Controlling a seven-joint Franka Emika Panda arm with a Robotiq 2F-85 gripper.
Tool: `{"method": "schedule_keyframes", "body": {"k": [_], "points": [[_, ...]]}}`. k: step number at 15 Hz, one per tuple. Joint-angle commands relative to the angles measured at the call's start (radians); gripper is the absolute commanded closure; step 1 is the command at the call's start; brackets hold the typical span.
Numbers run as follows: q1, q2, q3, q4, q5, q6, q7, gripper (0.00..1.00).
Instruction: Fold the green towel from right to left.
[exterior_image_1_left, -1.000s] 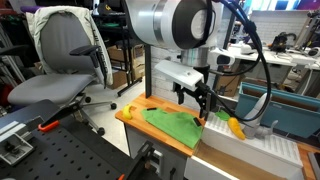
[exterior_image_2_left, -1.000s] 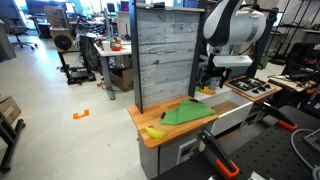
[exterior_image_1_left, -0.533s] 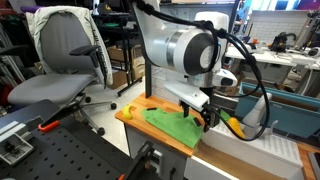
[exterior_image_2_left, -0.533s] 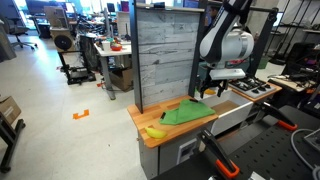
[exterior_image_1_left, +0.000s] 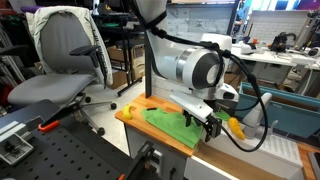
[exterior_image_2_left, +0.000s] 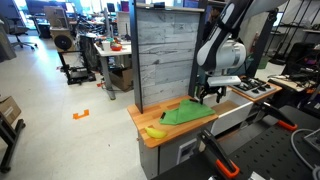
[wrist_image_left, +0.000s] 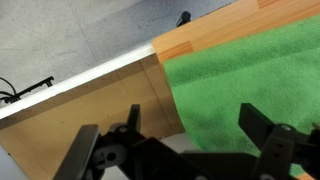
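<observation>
It isn't time to close yet: my fingers are on either side of the towel's edge (exterior_image_1_left: 200, 137) (wrist_image_left: 184, 116) but above it, so they would miss the flat towel if I closed now. I should lower my gripper first.
The green towel (exterior_image_1_left: 170, 124) lies flat on a small wooden table (exterior_image_1_left: 133, 116); it also shows in an exterior view (exterior_image_2_left: 185, 112) and fills the right of the wrist view (wrist_image_left: 250, 80). My gripper (exterior_image_1_left: 211, 126) is open and empty, lowered just above the towel's edge nearest the white rail. In an exterior view it hangs over the towel's far corner (exterior_image_2_left: 209, 96). In the wrist view the two dark fingers (wrist_image_left: 185, 145) straddle the towel's corner.
A yellow banana (exterior_image_2_left: 155, 131) lies on the table's near corner; another yellow object (exterior_image_1_left: 236, 127) sits by the white rail (exterior_image_1_left: 250, 152). A grey slatted panel (exterior_image_2_left: 163, 50) stands behind the table. An office chair (exterior_image_1_left: 65, 60) stands on the floor beyond.
The arm has swung down and the gripper has dropped toward the towel's edge. The towel has not moved.
</observation>
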Motion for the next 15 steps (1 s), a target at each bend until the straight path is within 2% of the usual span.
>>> {"method": "schedule_keyframes", "body": {"k": [1,6,7,8,11,15], "points": [[-0.004,0.074,0.000,0.118,0.005,-0.066,-0.007,0.00],[0.007,0.140,-0.007,0.213,-0.001,-0.112,0.003,0.00],[0.007,0.151,-0.007,0.228,-0.002,-0.120,0.003,0.24],[0.008,0.161,-0.009,0.244,-0.003,-0.126,0.003,0.26],[0.007,0.185,-0.010,0.282,-0.005,-0.134,0.001,0.51],[0.007,0.197,-0.010,0.313,-0.006,-0.149,0.000,0.80]]}}
